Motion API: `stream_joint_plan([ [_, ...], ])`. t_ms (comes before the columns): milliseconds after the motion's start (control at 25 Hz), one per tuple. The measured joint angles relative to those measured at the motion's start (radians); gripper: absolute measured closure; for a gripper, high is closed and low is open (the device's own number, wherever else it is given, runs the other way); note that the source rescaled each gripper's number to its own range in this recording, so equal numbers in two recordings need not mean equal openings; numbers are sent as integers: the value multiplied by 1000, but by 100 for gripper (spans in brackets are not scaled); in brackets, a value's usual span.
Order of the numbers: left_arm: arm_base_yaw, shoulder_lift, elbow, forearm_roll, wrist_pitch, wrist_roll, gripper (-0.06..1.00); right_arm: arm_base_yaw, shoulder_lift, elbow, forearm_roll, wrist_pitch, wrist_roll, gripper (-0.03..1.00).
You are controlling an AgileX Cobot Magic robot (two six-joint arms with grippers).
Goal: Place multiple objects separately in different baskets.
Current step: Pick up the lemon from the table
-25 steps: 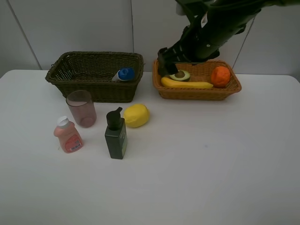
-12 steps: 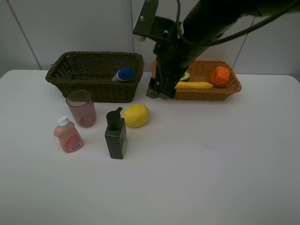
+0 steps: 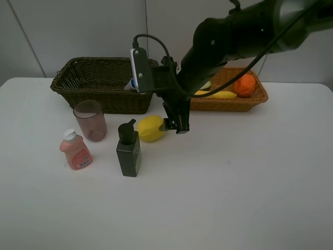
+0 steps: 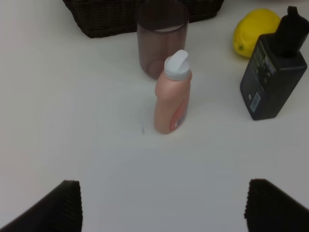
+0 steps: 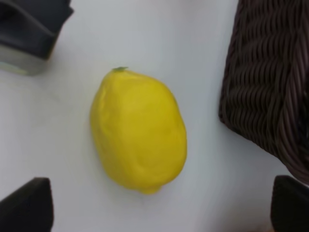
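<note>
My right gripper grabs the lemon across its facing long sides next, since the lemon [image 5: 137,130] slopes down to a small nub at its tip [image 5: 150,189].
The yellow lemon [image 3: 150,128] [image 5: 137,130] lies on the white table in front of the dark basket [image 3: 104,83]. My right gripper [image 3: 176,126] [image 5: 159,208] reaches across the middle and hangs open just right of the lemon, holding nothing. The light basket [image 3: 250,101] holds the orange [image 3: 244,84], the banana [image 3: 218,95] and a partly hidden avocado [image 3: 206,84]. My left gripper [image 4: 164,212] is open above bare table, short of the pink bottle [image 4: 171,96] [image 3: 76,151]. The cup [image 3: 90,120] [image 4: 161,38] and the dark green pump bottle [image 3: 128,151] [image 4: 273,72] stand upright nearby.
The right arm crosses over the dark basket's right end and hides part of its inside. That basket's corner [image 5: 270,82] sits close beside the lemon, with the pump bottle [image 5: 29,29] on the lemon's other side. White table [image 3: 234,182] stretches in front and to the right.
The right arm has swung from above the light basket down and left to the lemon, its gripper staying open. The objects on the table have not moved.
</note>
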Motion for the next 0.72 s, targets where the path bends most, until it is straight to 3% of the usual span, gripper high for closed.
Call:
stream_joint_plan([
  [720, 0, 0, 0, 0, 0, 0, 4, -20, 178, -61, 52, -34, -3, 6],
])
